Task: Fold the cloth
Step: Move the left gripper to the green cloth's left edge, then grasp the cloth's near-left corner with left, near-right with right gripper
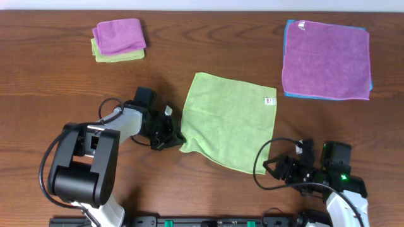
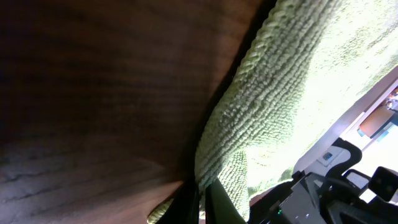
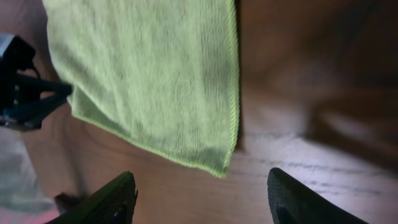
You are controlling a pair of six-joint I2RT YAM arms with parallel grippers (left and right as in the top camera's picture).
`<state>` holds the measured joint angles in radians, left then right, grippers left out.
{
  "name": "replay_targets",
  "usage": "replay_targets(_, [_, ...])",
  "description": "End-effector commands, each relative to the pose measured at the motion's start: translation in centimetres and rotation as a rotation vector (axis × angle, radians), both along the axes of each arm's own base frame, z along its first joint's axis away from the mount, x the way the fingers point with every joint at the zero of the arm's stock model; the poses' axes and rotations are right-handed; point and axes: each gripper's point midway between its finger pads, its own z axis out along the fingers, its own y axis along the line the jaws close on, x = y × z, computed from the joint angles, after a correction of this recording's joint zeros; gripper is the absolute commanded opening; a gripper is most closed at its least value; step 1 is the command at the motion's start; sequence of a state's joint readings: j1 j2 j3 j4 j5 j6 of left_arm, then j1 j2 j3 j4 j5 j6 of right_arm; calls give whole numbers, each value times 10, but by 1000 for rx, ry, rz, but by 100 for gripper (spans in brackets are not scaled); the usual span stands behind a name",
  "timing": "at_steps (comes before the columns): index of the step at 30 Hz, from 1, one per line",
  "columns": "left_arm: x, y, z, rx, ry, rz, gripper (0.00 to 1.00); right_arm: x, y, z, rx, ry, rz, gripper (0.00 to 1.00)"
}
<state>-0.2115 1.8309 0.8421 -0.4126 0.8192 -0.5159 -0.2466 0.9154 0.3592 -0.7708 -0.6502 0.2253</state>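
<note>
The light green cloth's free near corner, opposite my left gripper, is the part my right gripper should grab next, to fold the cloth's near edge over evenly.
A light green cloth lies flat at the table's centre, a white tag near its right far corner. My left gripper is at the cloth's near left corner, shut on the cloth's edge, which bunches up between the fingers. My right gripper is open and empty, low to the table, just short of the cloth's near right corner; the fingers straddle bare wood in front of that corner.
A folded purple cloth on a folded green one sits at the far left. A flat stack of purple over blue cloths lies at the far right. The wooden table surrounds them.
</note>
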Motion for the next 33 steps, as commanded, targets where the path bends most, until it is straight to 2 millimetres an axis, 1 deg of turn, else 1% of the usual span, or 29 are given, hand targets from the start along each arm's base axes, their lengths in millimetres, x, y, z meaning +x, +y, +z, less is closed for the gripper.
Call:
replay_targets(1, [-7,2,-7,17,11,-21,6,-1,-6,-10,-17,33,-51,67])
replay_targets(6, [-12,2,-6,13,22,-39,6,-5,-3,-30,25,81,-118,63])
replay_targets(11, [-15,0,-4,-6,30,-47,6,-8,2,-40,75,116,-153,62])
replay_targets(15, [-16,0,-3,-11,37,-49,6,-8,2,-43,79,126,-161,59])
replay_targets(25, [-18,-3,1,-38,42,-54,6,-1,0,-48,78,124,-174,55])
replay_targets(31, [-18,-5,2,-53,44,-55,6,0,0,-57,85,151,-179,53])
replay_targets(33, [-18,-5,2,-53,44,-55,6,0,0,-60,86,159,-175,51])
